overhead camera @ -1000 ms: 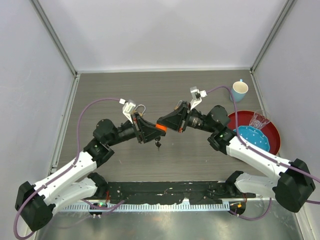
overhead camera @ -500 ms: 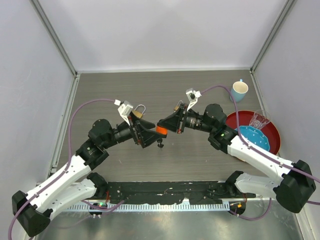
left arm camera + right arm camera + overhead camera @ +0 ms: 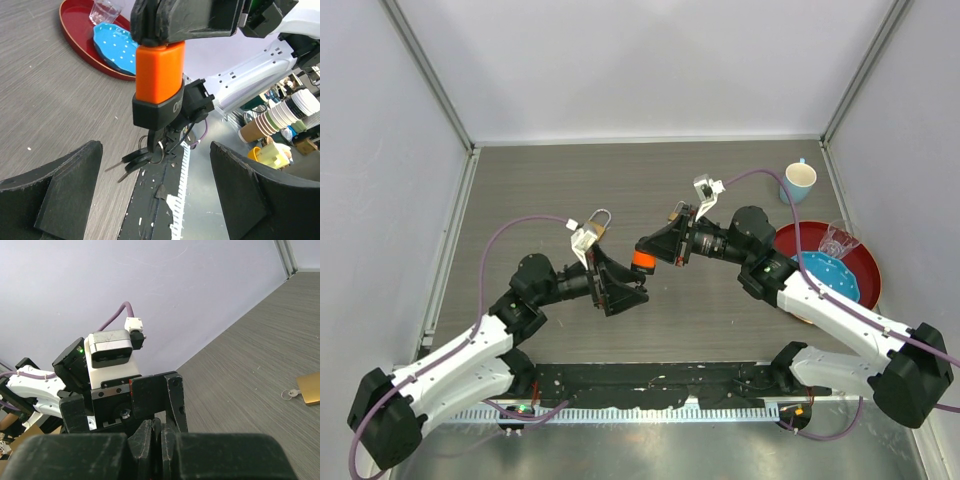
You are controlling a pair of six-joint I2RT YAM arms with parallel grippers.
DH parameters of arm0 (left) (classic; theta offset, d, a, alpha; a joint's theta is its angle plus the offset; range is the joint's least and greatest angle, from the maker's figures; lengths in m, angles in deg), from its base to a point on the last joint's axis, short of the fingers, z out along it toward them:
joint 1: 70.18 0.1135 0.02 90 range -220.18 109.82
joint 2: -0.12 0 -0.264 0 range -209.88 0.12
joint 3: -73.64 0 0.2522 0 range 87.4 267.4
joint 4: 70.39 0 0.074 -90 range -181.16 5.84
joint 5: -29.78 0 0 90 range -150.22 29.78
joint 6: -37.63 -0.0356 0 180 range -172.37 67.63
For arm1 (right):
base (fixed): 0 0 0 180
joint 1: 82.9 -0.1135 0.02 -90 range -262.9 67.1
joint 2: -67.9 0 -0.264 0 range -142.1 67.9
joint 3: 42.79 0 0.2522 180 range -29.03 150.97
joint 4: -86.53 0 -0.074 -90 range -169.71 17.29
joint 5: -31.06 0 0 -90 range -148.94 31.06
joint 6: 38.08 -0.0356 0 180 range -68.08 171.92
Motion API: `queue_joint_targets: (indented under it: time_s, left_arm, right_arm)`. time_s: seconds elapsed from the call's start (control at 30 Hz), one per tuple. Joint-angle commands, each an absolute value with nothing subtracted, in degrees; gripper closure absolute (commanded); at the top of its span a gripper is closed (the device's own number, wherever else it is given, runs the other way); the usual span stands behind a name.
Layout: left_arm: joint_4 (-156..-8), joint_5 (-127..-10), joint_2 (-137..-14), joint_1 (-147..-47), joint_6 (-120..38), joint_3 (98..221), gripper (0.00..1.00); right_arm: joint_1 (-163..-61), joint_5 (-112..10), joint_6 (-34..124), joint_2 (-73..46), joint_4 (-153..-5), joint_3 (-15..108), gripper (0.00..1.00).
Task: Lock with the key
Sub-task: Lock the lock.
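Observation:
I will next grab the key with my left gripper by its black head below the padlock (image 3: 155, 140), so that I can lock and pull the key's blade out freely.
An orange padlock (image 3: 642, 261) with a black base hangs in the air over the table's middle, with my right gripper (image 3: 658, 250) shut on its top end. In the left wrist view the padlock (image 3: 160, 72) fills the upper centre, and a key sits in its underside with two more keys (image 3: 136, 159) dangling from a ring. My left gripper (image 3: 155, 200) stands open just below the padlock, its fingers (image 3: 55, 195) wide apart and touching nothing. In the right wrist view the right gripper (image 3: 160, 427) pinches a thin dark part.
A brass padlock (image 3: 599, 222) lies on the table behind my left wrist, also seen as a brass padlock (image 3: 310, 389) at the right edge. At the right stand a pale cup (image 3: 800, 182) and a red tray (image 3: 865, 265) holding a blue plate (image 3: 830, 275) and a glass (image 3: 837, 240).
My left gripper has opened and let go of the padlock's body, then drawn back a little toward the near edge. The right gripper has kept the padlock almost still.

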State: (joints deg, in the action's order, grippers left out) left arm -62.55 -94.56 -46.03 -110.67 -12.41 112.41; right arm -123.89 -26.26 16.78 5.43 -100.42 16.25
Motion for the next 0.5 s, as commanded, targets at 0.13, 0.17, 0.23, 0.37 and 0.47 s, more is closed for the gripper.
queue_joint_targets:
  time_s: [0.13,0.17,0.23,0.37,0.47]
  left_arm:
    - [-49.9,-98.8,-49.5,-111.3,-10.7,111.2,0.15]
    - [-49.8,-99.1,-50.0,-111.3,-10.7,111.3,0.18]
    - [-49.6,-99.7,-51.0,-111.4,-10.7,111.2,0.28]
    - [-48.7,-99.9,-51.7,-111.5,-10.0,110.3,0.51]
    - [-47.4,-99.7,-51.7,-111.6,-9.0,109.5,0.72]
  right_arm:
    - [-123.6,-26.2,15.8,6.5,-106.2,19.0,0.99]
    - [-123.6,-26.3,15.6,6.5,-106.3,19.0,0.99]
    - [-123.6,-26.3,15.6,6.6,-106.3,19.1,0.99]
    - [-123.5,-26.7,15.9,7.0,-105.9,19.2,0.99]
    - [-123.5,-27.1,16.1,7.5,-105.5,19.2,0.98]
